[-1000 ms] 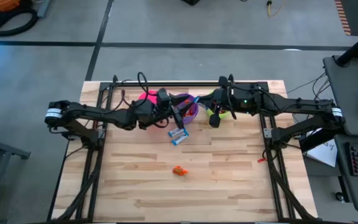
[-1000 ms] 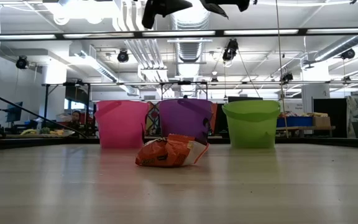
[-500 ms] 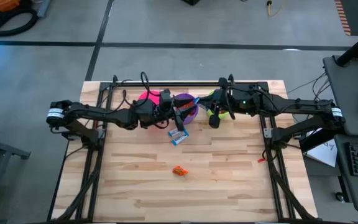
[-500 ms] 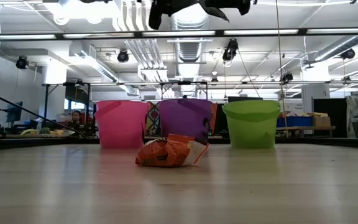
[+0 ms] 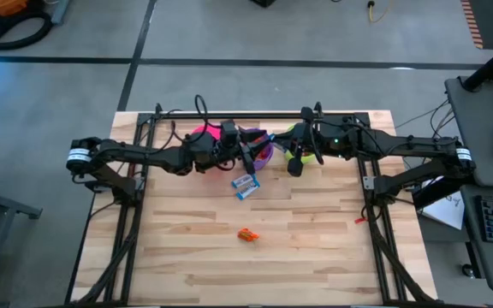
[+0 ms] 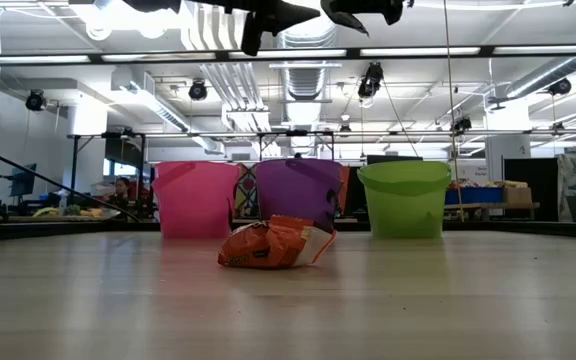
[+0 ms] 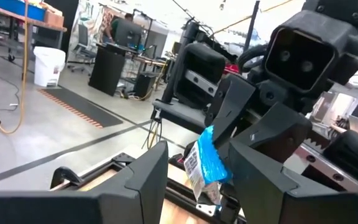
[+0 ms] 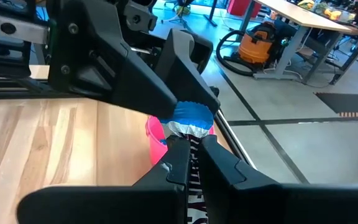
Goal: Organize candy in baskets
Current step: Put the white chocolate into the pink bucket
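The blue-and-white candy will go to the pink bucket, so my left gripper will grab it by its free wrapper end (image 7: 205,177).
My right gripper (image 8: 192,142) is shut on a blue-and-white candy (image 8: 188,118), high above the purple bucket (image 5: 262,152). My left gripper (image 7: 194,158) is open, its two fingers on either side of that candy's blue end (image 7: 209,163). Both grippers show over the buckets in the high view, the left gripper (image 5: 248,154) and the right gripper (image 5: 272,141). The pink (image 6: 196,198), purple (image 6: 298,190) and green (image 6: 404,198) buckets stand upright in a row at the table's far side. Two blue candies (image 5: 245,185) and an orange candy (image 5: 246,234) lie flat on the table. My right gripper pinches the candy's white middle (image 8: 194,138) between its two fingers, which come level from the table's right. The blue end (image 8: 188,115) sticks out past the fingertips. The candy is lifted clear of table and buckets. My left gripper: whether its fingers (image 7: 253,168) touch the blue end, I cannot tell.
The orange candy (image 6: 276,243) lies alone on the middle of the wooden table (image 5: 187,257), with free room around it. Black frame rails (image 5: 229,114) run along the far edge behind the buckets. The room beyond holds desks and equipment.
My left gripper has gone a little toward the table's right edge, up to the candy that my right gripper holds still. The candies on the table have not moved.
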